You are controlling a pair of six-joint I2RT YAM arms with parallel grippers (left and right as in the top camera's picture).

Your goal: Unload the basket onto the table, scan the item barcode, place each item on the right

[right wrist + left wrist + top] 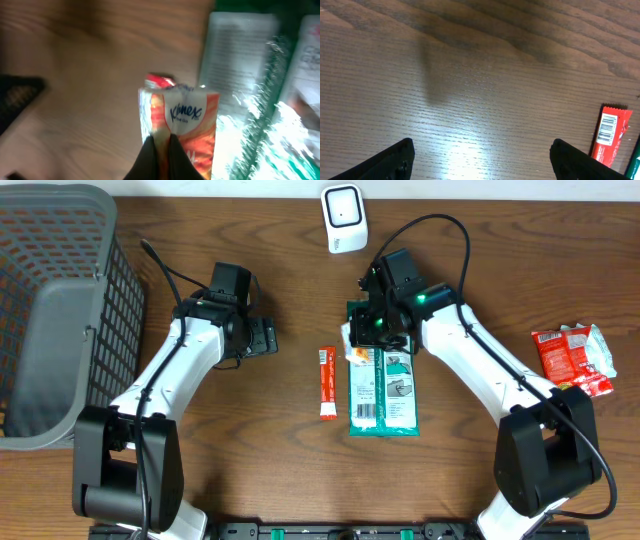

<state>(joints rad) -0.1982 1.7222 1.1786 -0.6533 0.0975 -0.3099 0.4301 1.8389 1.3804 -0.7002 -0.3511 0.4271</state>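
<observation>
My right gripper keeps the tissue pack (357,356) for now, since it hangs above the green package's edge, above the wood, and would come down short. I should lower it about 6 cm and move it about 3 cm to the left first, then let go.
My right gripper (366,340) is shut on a small orange and white Kleenex tissue pack (357,356), pinching its edge. In the right wrist view the pack (186,117) stands above the two dark fingertips, which are pressed together on it at my right gripper (161,144). It hangs over the top end of a green and white wipes package (383,390). The white barcode scanner (343,218) stands at the back of the table. My left gripper (266,337) is open over bare wood, its fingers (395,161) wide apart with nothing between them.
A thin red stick packet (326,383) lies left of the green package, barcode up, also seen as the packet (611,136) in the left wrist view. A red and white snack bag (573,357) lies at the right. A grey mesh basket (60,310) fills the left.
</observation>
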